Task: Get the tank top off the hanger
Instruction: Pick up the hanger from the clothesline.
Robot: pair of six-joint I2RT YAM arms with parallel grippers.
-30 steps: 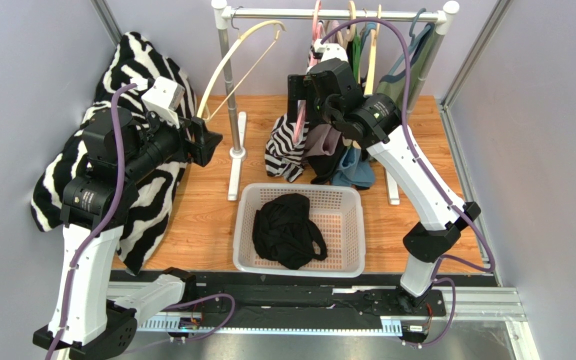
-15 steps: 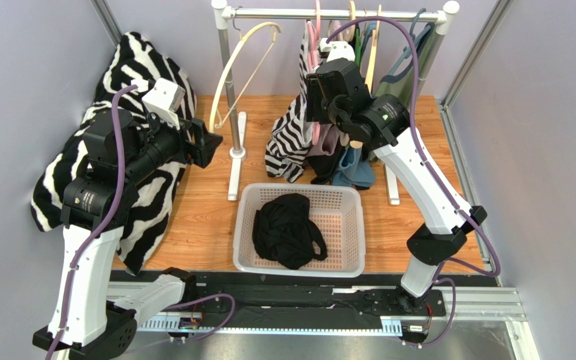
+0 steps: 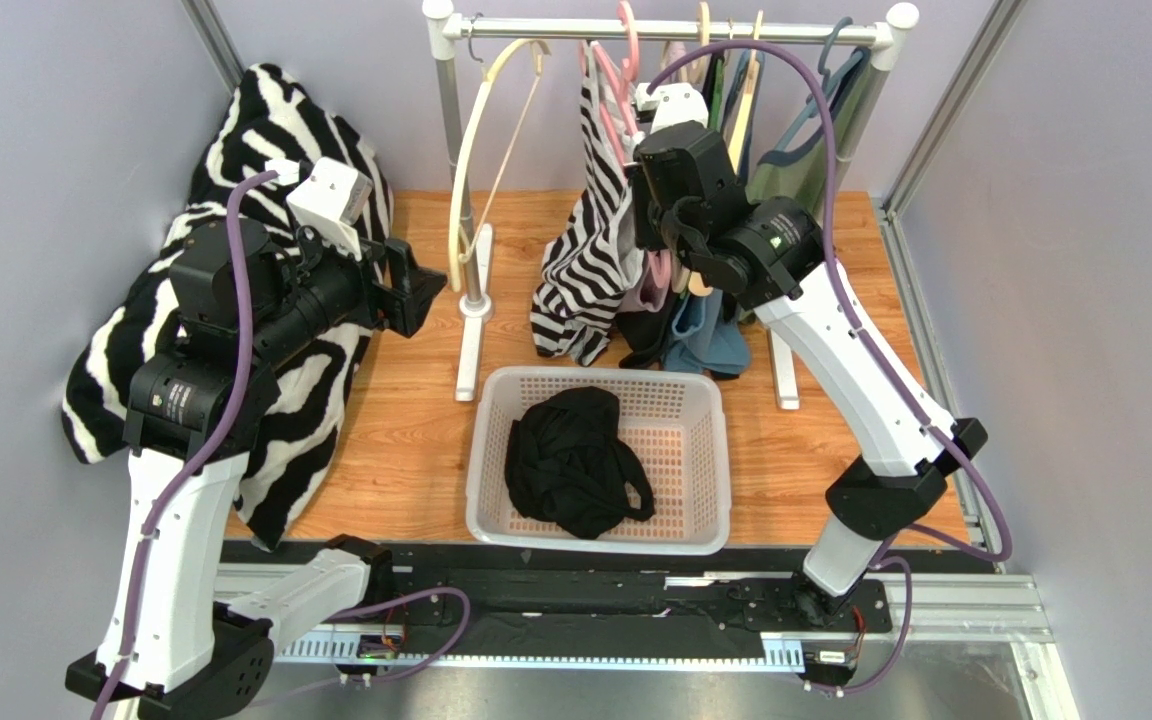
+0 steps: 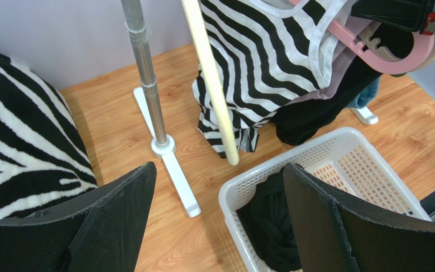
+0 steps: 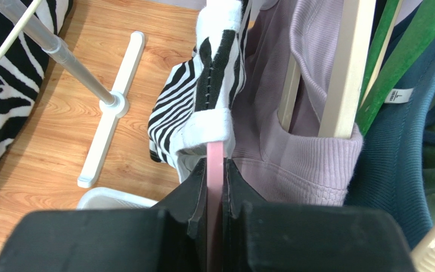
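Observation:
The pink hanger would go up with the striped tank top on it if the robot lifted its right gripper now, as the right gripper's fingers are closed around the hanger's arm [image 3: 632, 147] [image 5: 214, 174].
A black-and-white striped tank top [image 3: 585, 255] hangs on a pink hanger [image 3: 617, 57] from the rail; the left wrist view shows the tank top [image 4: 259, 62] draped over the hanger [image 4: 373, 54]. My right gripper [image 3: 651, 183] is just right of it, below the rail. In the right wrist view that gripper [image 5: 216, 162] is shut on the pink hanger [image 5: 215, 153], right under the top's white-edged strap [image 5: 214, 122]. My left gripper [image 3: 414, 285] hovers open left of the rack, and its view shows nothing between its fingers [image 4: 218, 170].
An empty cream hanger [image 3: 480, 143] hangs at the rail's [image 3: 537, 27] left end beside the rack post [image 4: 146, 73]. Lilac [image 5: 310, 141] and teal [image 5: 407, 147] garments hang right of the tank top. A white basket [image 3: 687, 528] holding a black garment [image 3: 575, 458] sits below. A zebra blanket [image 3: 282, 135] lies left.
My right gripper has closed on the pink hanger and shifted right. The striped tank top has spread out, its hem staying at the same height. The cream hanger swung right. The left arm stayed put.

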